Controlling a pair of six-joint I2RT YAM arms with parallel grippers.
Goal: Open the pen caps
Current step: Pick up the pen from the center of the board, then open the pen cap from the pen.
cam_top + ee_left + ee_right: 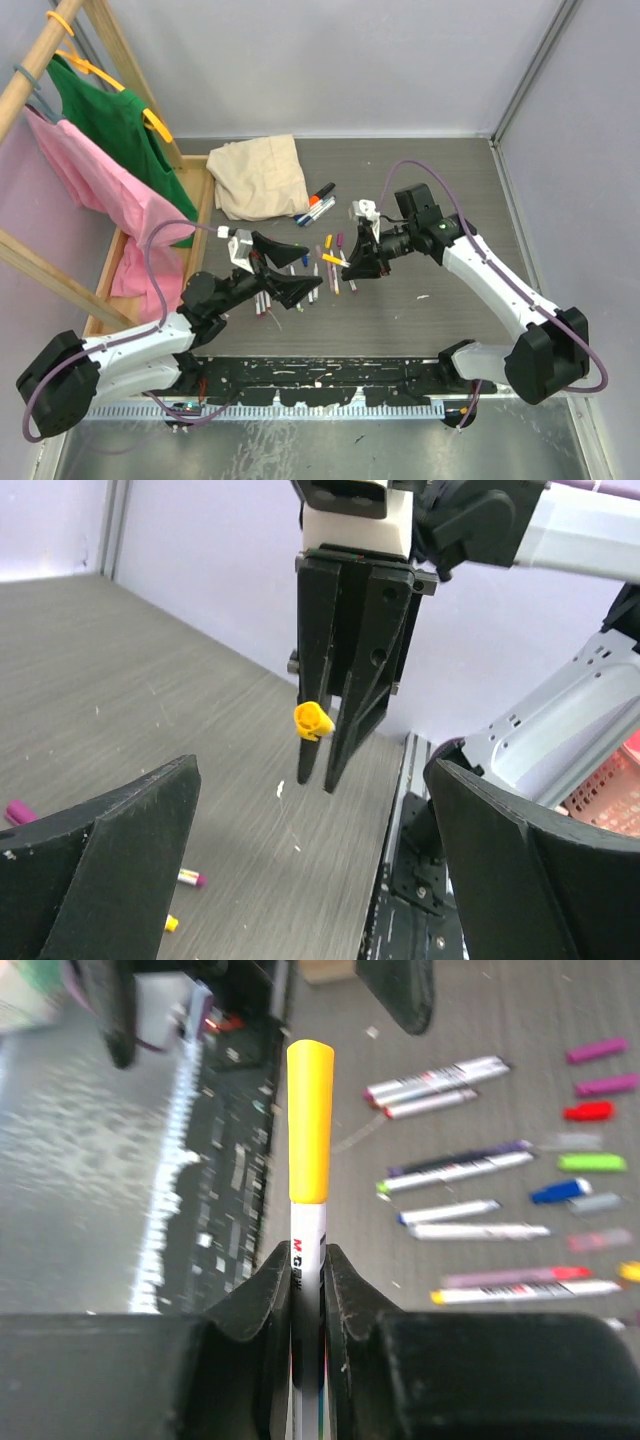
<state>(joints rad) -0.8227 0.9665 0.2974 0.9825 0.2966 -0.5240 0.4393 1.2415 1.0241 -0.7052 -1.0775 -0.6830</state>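
Note:
The yellow pen cap (310, 1120) is on the pen's white body. My left gripper will reach the cap and grab its loose end (310, 1082), away from the white body, to pull the cap off.
My right gripper (306, 1252) is shut on a white-barrelled pen (306, 1260) whose yellow pen cap (310, 1120) is still on and points away from the wrist. From above, that gripper (352, 270) holds the yellow-capped pen (332, 259) out towards my left gripper (310, 268), which is open wide with nothing between its fingers. In the left wrist view the yellow cap (313, 720) sits ahead of the left gripper (315, 810), apart from both fingers. Several uncapped pens (460, 1168) and loose caps, purple (597, 1050), red (587, 1111), green (590, 1162) and blue (560, 1191), lie on the table.
A beige cloth (260, 175) lies at the back, with a thick black marker with an orange cap (322, 190) beside it. A wooden rack (205, 200) with green (110, 115) and pink (100, 190) garments stands at the left. A black rail (330, 385) runs along the near edge.

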